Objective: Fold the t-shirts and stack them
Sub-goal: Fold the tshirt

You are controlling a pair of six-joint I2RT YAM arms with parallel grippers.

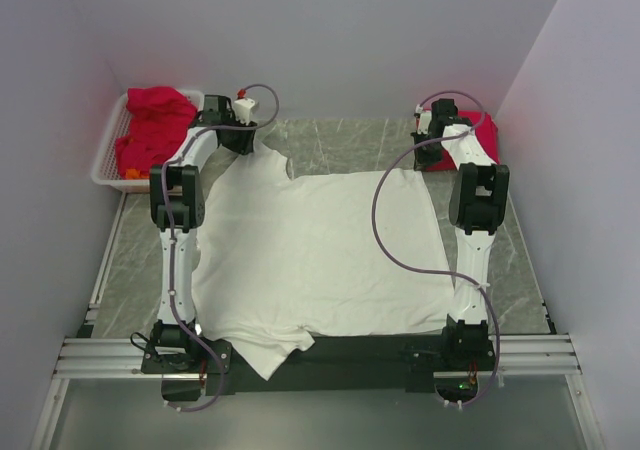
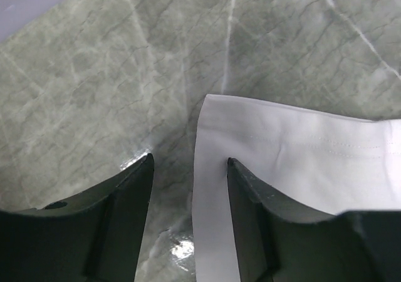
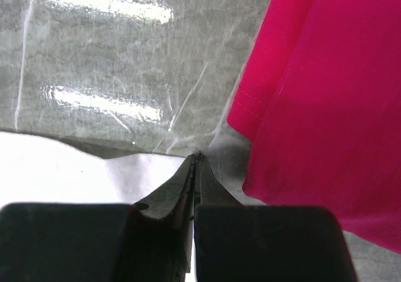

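The far sleeve's side of the white t-shirt needs to be folded inward, so my left gripper should next grab the side edge of that sleeve, close to its hem, opposite my right gripper's corner of the t-shirt.
A white t-shirt point(image 1: 320, 250) lies spread flat over the middle of the table, one sleeve toward the far left. My left gripper point(image 1: 243, 135) hovers at that sleeve with its jaws open. In the left wrist view the sleeve's hemmed edge point(image 2: 301, 150) runs between the fingers of the left gripper point(image 2: 191, 160), one finger over fabric, the other over bare table. My right gripper point(image 1: 425, 160) is at the shirt's far right corner. There its jaws point(image 3: 196, 155) are shut on the white fabric point(image 3: 62, 169), which is slightly raised. A folded red t-shirt point(image 3: 326, 94) lies just right of it.
A white slatted basket point(image 1: 105, 155) at the far left holds a heap of red t-shirts point(image 1: 155, 125). The folded red t-shirt point(image 1: 485, 130) sits by the right wall. Grey walls close in the table on three sides. The white shirt's near sleeve hangs over the front edge.
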